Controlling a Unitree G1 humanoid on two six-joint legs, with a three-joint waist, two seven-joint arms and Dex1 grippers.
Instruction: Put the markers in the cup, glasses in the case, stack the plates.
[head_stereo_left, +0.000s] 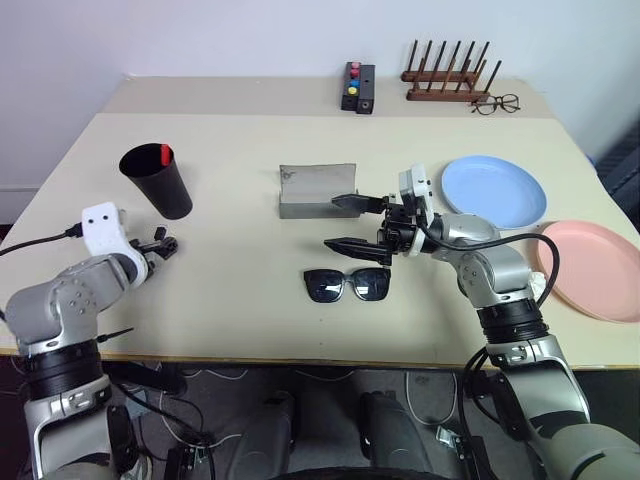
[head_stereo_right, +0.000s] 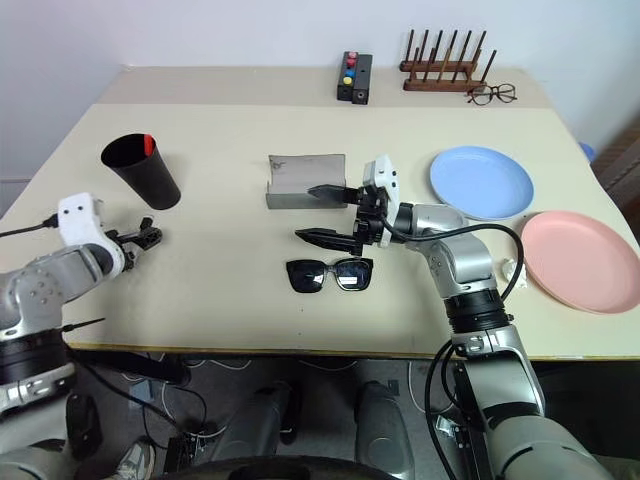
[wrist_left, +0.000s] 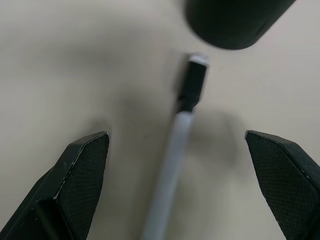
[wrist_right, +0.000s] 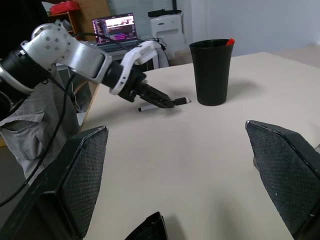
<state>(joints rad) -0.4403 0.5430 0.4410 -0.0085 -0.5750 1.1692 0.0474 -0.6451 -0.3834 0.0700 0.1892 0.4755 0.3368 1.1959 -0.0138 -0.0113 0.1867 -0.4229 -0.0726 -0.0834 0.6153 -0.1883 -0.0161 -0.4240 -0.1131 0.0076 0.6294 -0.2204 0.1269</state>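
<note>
The left gripper grabs the white marker by its bare body below its cap (wrist_left: 177, 142) next, since the black cup stands close beside the marker's end with the cap.
A white marker with a black cap (wrist_left: 184, 117) lies flat on the table, just short of the black cup (head_stereo_left: 160, 183). My left gripper (head_stereo_left: 163, 244) hangs over it, open, one finger on each side, not touching. A red-capped marker (head_stereo_left: 165, 153) stands inside the cup. The black sunglasses (head_stereo_left: 347, 285) lie lenses-up at the table's middle front, in front of the grey case (head_stereo_left: 317, 190), which stands open. My right gripper (head_stereo_left: 348, 223) hovers open between the two, pointing left, with nothing in it. The blue plate (head_stereo_left: 494, 190) and the pink plate (head_stereo_left: 592, 268) lie side by side at right.
A small black box with coloured buttons (head_stereo_left: 358, 88), a wooden peg rack (head_stereo_left: 447, 78) and thin-rimmed spectacles (head_stereo_left: 495, 103) sit along the far edge. The right arm's cable loops near the pink plate. Beyond the table's left side stand a laptop (wrist_right: 117, 27) and shelves.
</note>
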